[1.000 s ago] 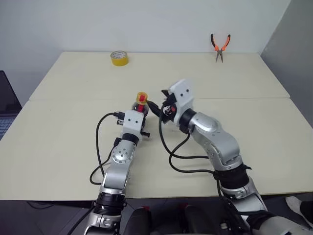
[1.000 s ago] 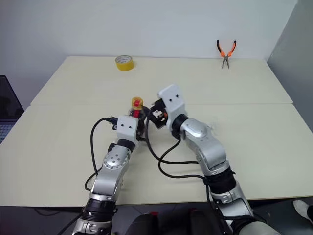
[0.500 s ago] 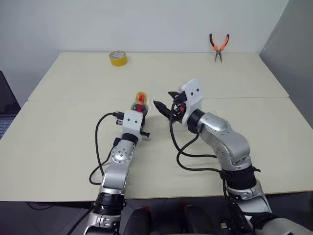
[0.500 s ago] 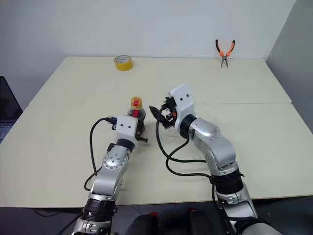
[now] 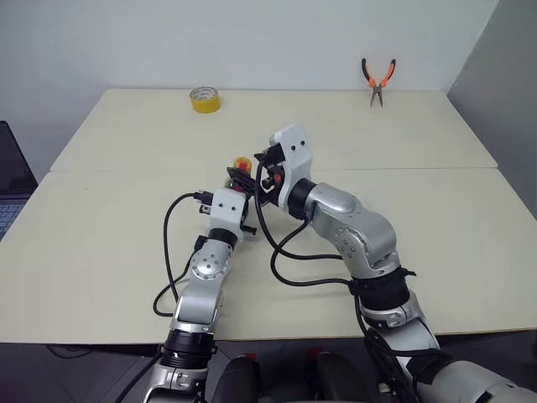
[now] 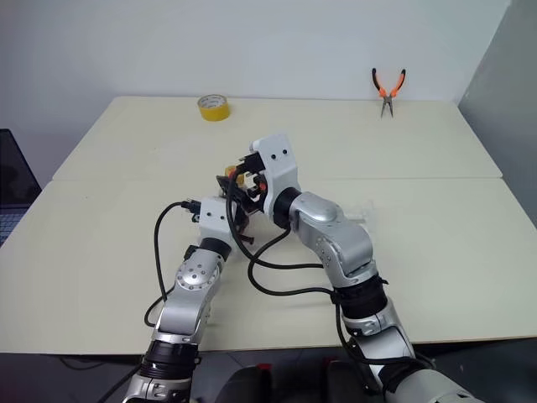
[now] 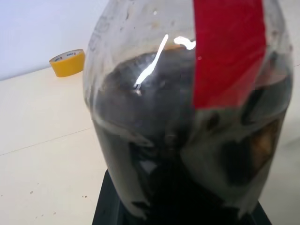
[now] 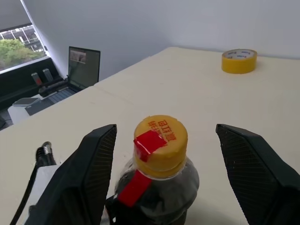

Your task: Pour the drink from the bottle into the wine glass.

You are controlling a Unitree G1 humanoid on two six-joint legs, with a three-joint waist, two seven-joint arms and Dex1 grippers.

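My right gripper's fingers have their ends level with the yellow cap (image 5: pixel 242 164) (image 8: pixel 161 143) above the clear bottle. My right gripper will close, as closing on the cap now would hold it.
The bottle (image 7: pixel 187 117) stands upright on the table, its clear body holding the dark drink (image 7: pixel 140 122) and a red label strip. My left gripper (image 5: pixel 237 188) is shut on its lower body from the near side. Its yellow cap (image 8: pixel 161 143), with a red strip across it, sits between the two black fingers (image 8: pixel 93 173) of my right gripper (image 8: pixel 165 133). That gripper is open, with a gap on each side of the cap, and reaches in from the right at cap height (image 5: pixel 256 168). The wine glass shows faintly just right of my right arm.
A yellow tape roll (image 5: pixel 204 99) lies at the table's far left. Orange-handled pliers (image 5: pixel 377 80) lean against the back wall to the right. A laptop (image 8: pixel 82 65) sits off the left edge. Black cables (image 5: pixel 294 277) hang in loops from my right arm, above the table.
My right gripper has swung left and a little up, from beside the bottle to astride its cap. The left gripper and the bottle have not moved.
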